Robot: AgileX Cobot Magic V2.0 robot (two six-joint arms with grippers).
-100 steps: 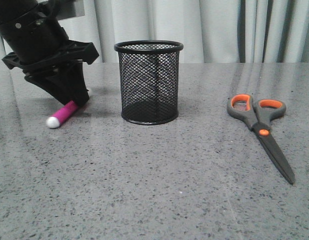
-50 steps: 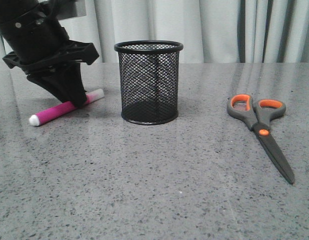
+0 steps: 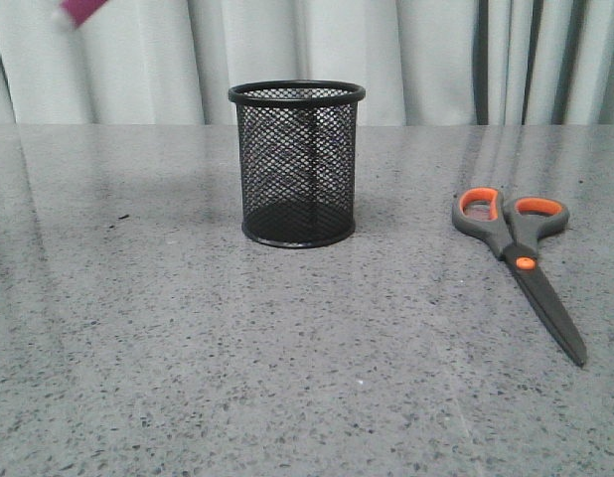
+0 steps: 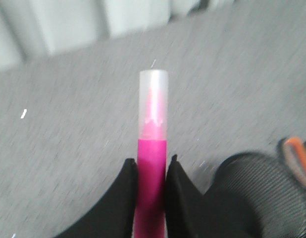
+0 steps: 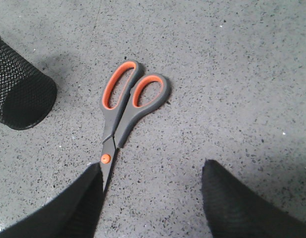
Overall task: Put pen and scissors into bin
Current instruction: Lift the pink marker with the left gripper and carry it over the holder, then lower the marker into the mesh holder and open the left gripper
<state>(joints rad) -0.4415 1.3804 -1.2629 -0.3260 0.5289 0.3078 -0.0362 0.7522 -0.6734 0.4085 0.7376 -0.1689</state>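
The magenta pen is high above and short of the bin's rim, so my left gripper moves it toward the bin first, and it is too early to open.
My left gripper (image 4: 151, 166) is shut on the magenta pen (image 4: 152, 163), whose pale cap sticks out past the fingertips. In the front view only a bit of the pen (image 3: 80, 10) shows at the top left edge, high above the table; the gripper itself is out of that frame. The black mesh bin (image 3: 296, 164) stands upright mid-table and shows blurred in the left wrist view (image 4: 257, 198). The scissors (image 3: 521, 258) lie flat on the right, closed. My right gripper (image 5: 150, 171) is open above the scissors (image 5: 124, 106), its one finger over the blades.
The grey speckled table (image 3: 307, 378) runs back to a pale curtain (image 3: 416, 60). The bin also shows at the edge of the right wrist view (image 5: 19, 94), beside the scissors' handles.
My left gripper has lifted the pen off the table and risen out of the front view. The scissors and bin have not moved.
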